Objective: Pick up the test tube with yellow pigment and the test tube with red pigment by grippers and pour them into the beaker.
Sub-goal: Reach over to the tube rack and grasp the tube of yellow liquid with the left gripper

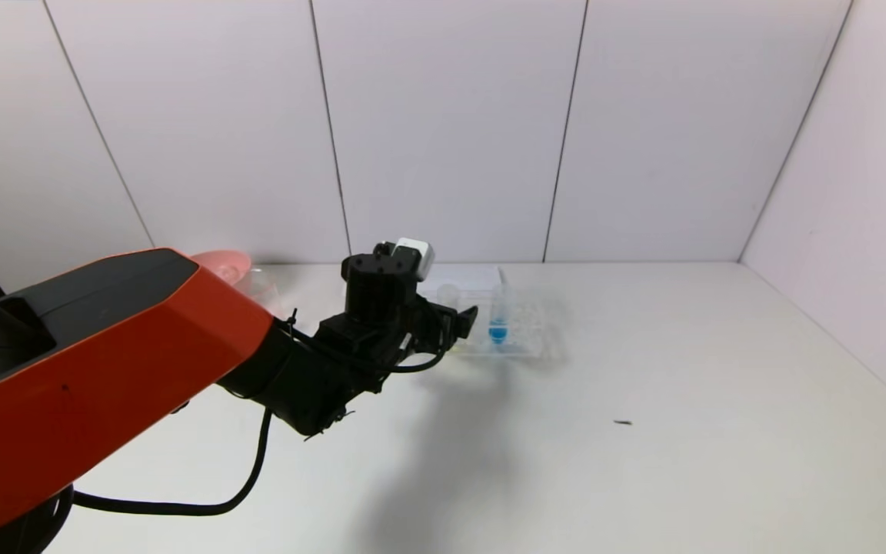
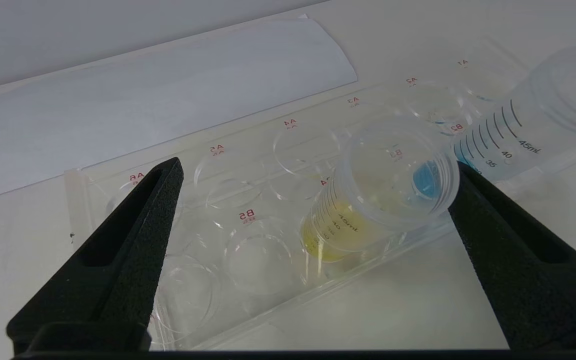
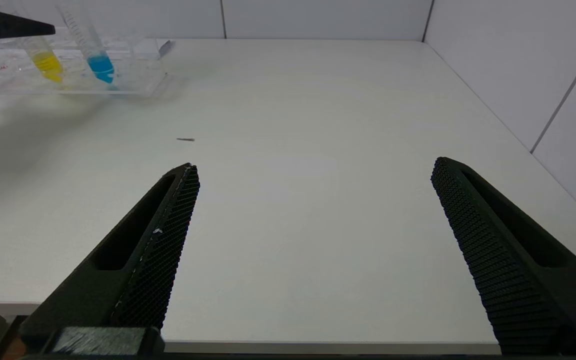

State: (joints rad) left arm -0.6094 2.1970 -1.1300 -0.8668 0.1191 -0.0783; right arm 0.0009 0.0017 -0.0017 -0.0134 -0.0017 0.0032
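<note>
To pour from the test tube with yellow pigment, my left gripper should next grab its clear upper side under its rim [image 2: 358, 195], since the rack [image 2: 248, 280] encloses the test tube's yellow lower half.
The test tube with yellow pigment [image 2: 363, 210] stands in a clear rack [image 2: 248, 280], its open mouth tilted toward the camera. My left gripper [image 2: 318, 165] is open around it, with the tube close to one finger [image 2: 493, 225] and not gripped. In the head view the left gripper [image 1: 460, 325] reaches the rack's [image 1: 524, 338] left end and hides the yellow liquid. The right wrist view shows the yellow tube [image 3: 45, 60] from afar. My right gripper [image 3: 313, 167] is open and empty over the table's front edge. The red tube is out of view. A clear vessel, perhaps the beaker [image 1: 262, 288], shows behind my left arm.
A tube with blue liquid [image 1: 497, 323] stands in the rack just right of the yellow one; it also shows in the left wrist view [image 2: 518, 130]. A pink bowl [image 1: 220, 265] is at the back left. A white sheet [image 2: 168, 100] lies behind the rack. A small dark speck [image 1: 623, 422] lies on the table.
</note>
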